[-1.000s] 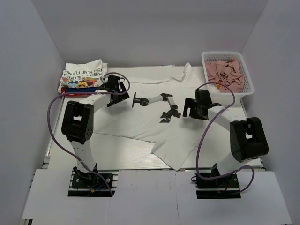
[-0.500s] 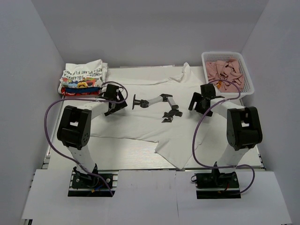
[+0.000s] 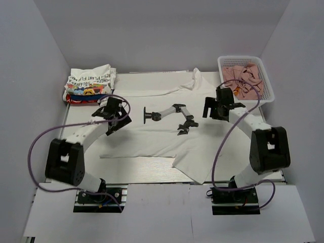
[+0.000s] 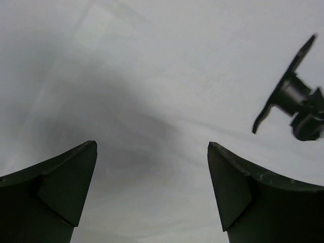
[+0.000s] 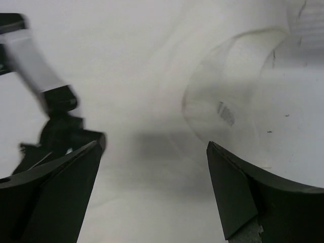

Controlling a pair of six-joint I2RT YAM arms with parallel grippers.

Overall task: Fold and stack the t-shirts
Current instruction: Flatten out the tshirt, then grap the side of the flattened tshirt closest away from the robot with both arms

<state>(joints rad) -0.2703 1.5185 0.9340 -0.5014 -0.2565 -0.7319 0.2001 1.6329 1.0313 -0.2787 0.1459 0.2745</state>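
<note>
I should fold the near side of the t-shirt across its body, so I next need to grab the white t-shirt (image 3: 152, 139) by its near hem corner (image 3: 102, 155) with my left gripper.
A large white t-shirt (image 3: 152, 139) with a robot arm printed on it lies spread over the table. It fills the left wrist view (image 4: 167, 61), and the right wrist view (image 5: 142, 61) shows its collar with a label (image 5: 228, 104). A stack of folded t-shirts (image 3: 90, 83), the top one white with black lettering over colourful and red ones, sits at the back left. My left gripper (image 3: 117, 121) (image 4: 152, 147) is open and empty just above the shirt's left part. My right gripper (image 3: 208, 108) (image 5: 153, 147) is open and empty above the shirt near the collar.
A black and grey robot arm is printed on the middle of the shirt, between the grippers; it also shows in the left wrist view (image 4: 296, 101) and the right wrist view (image 5: 55, 116). A white mesh basket (image 3: 267, 83) of pinkish-brown cloths stands at the back right.
My left gripper has moved toward the front, away from the stack. My right gripper has moved a little toward the back. The shirt's near edge now lies closer to the front.
</note>
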